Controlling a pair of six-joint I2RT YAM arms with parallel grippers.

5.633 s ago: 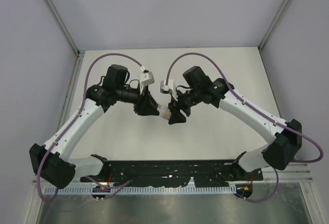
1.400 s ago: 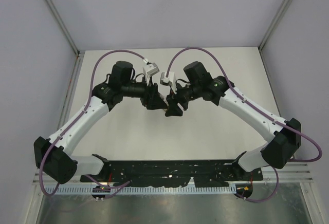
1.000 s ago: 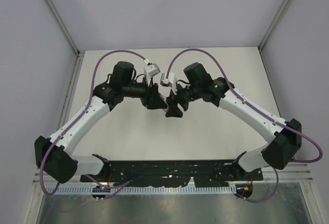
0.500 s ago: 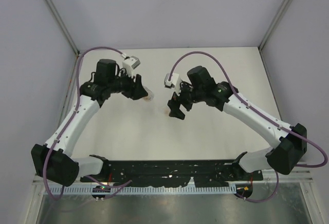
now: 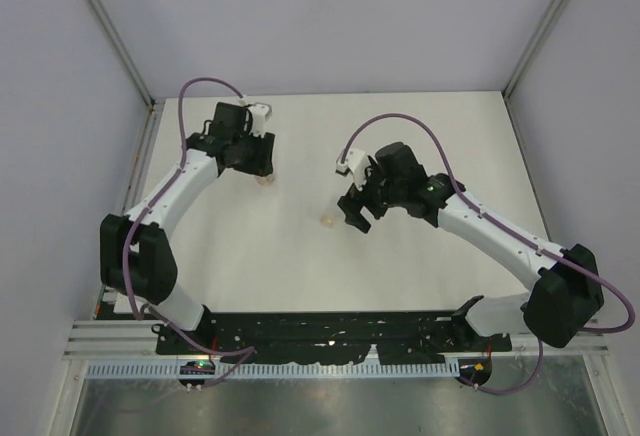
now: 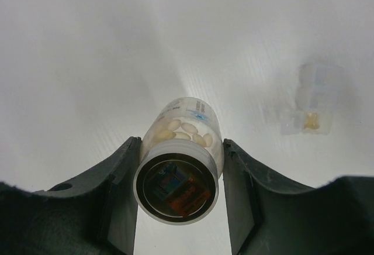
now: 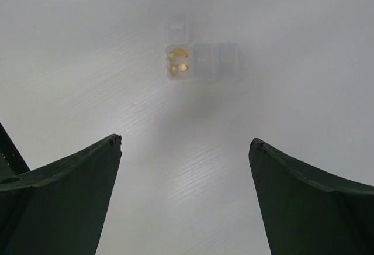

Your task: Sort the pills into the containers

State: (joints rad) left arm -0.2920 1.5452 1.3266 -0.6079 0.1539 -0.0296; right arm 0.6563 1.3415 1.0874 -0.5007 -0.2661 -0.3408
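My left gripper should keep holding the vial, because the vial's bottom is above the empty table. The vial would come down onto the white surface if I opened now.
My left gripper [image 6: 181, 142] is shut on a clear vial [image 6: 186, 127], one of the containers, which holds several pale tan pills [image 6: 186, 131]. From above, that vial [image 5: 266, 180] hangs below the left gripper [image 5: 262, 168] at the back left of the table. The other container, a small clear box [image 7: 194, 62], lies on the table with orange pills [image 7: 177, 59] in one end. It shows as a speck [image 5: 327, 221] from above and also in the left wrist view [image 6: 312, 104]. My right gripper [image 7: 186, 140] stands open and empty, just right of the box [image 5: 356, 218].
The white table [image 5: 420, 136] is walled by grey panels at the back and both sides. The black arm-mount rail [image 5: 330, 331] runs along the near edge. Purple cables loop above both arms.
The two grippers were together at the table's middle. The left arm has swung back and left with the vial. The right gripper has opened, left the small box on the table and drawn right.
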